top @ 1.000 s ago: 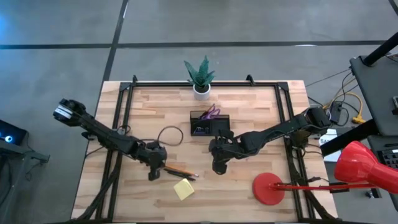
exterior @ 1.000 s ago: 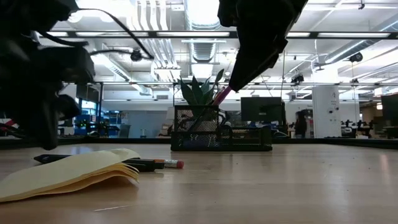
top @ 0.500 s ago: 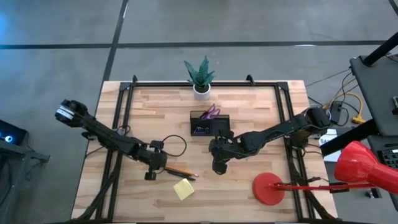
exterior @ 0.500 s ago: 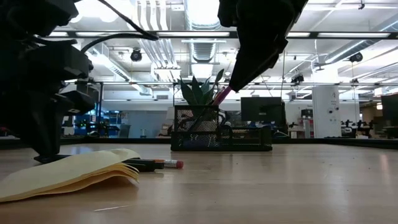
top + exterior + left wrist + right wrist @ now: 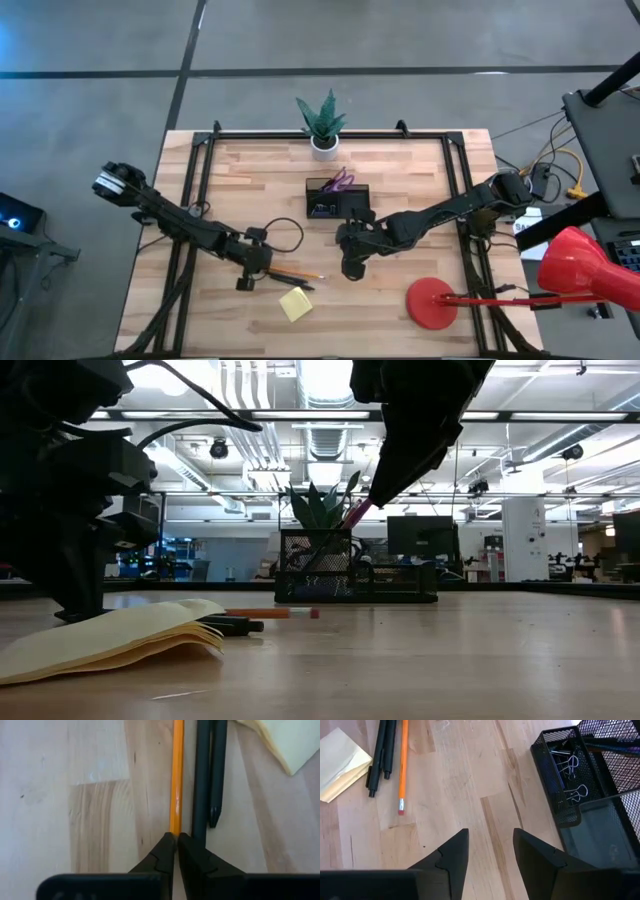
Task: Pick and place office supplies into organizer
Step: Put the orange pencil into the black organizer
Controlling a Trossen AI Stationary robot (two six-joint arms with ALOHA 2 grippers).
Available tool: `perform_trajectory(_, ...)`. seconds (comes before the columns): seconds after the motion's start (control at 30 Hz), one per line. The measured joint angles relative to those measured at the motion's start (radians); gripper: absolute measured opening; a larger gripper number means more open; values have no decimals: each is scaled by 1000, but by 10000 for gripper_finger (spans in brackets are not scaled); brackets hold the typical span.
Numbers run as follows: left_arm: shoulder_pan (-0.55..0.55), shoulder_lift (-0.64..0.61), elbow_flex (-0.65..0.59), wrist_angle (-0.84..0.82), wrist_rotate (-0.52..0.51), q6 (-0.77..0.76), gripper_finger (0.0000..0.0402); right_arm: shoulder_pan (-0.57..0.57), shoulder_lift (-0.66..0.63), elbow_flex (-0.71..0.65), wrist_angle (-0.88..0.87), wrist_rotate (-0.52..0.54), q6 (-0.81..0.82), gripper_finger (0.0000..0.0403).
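Observation:
The robot's right gripper should next take hold of the orange pencil by its eraser end (image 5: 319, 277), and that will get the pencil into the black mesh organizer (image 5: 337, 198).
An orange pencil (image 5: 177, 770) lies on the wooden table beside two dark pens (image 5: 202, 770) and a yellow sticky-note pad (image 5: 295, 303). My left gripper (image 5: 176, 840) is shut at the pencil's near-left end, low over the table (image 5: 258, 268). The black mesh organizer (image 5: 337, 198) stands mid-table with purple-handled scissors (image 5: 342, 181) upright in it and clips (image 5: 570, 790) in one compartment. My right gripper (image 5: 490, 850) hangs open over bare wood just near the organizer (image 5: 350, 268), with nothing between its fingers. My left gripper pinches the pencil's end opposite the eraser (image 5: 175, 831) between its two fingertips. The fingers slant down from the table's left and lie along the pencil. The pencil stretches away about level toward its eraser end (image 5: 312, 613); whether it is clear of the table I cannot tell.
A white pot with a green plant (image 5: 322, 130) stands at the far edge. A red lamp's round base (image 5: 432, 303) sits at the near right. A dark cable loop (image 5: 285, 235) hangs by my left arm. Black frame rails (image 5: 200, 180) run along both table sides.
My left gripper has sunk toward the table and rolled at the wrist. The pencil has turned about its held end: its eraser end has swung toward the far edge, away from the dark pens.

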Motion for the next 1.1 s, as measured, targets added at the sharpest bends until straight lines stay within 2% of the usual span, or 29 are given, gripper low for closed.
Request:
perform_trajectory(0.2,-1,27,-2,66,2,-3,1,0,0,14,5,-24,-6,136)
perform_trajectory(0.33,-1,43,-2,86,-6,-28,1,0,0,3,7,-185,-2,134)
perform_trajectory(0.4,-1,51,-2,91,-15,-29,1,2,0,-13,5,-205,9,136)
perform_trajectory(0.53,-1,53,-3,103,-25,-29,0,2,0,-61,15,-204,-123,144)
perform_trajectory(0.67,-1,54,-3,104,-33,-62,0,8,0,-145,172,-220,-194,157)
perform_trajectory(0.87,-1,57,-3,107,-41,-82,0,24,0,-218,428,-184,-178,183)
perform_trajectory(1.1,2,57,-3,135,-48,-105,0,27,72,-247,500,-206,-146,203)
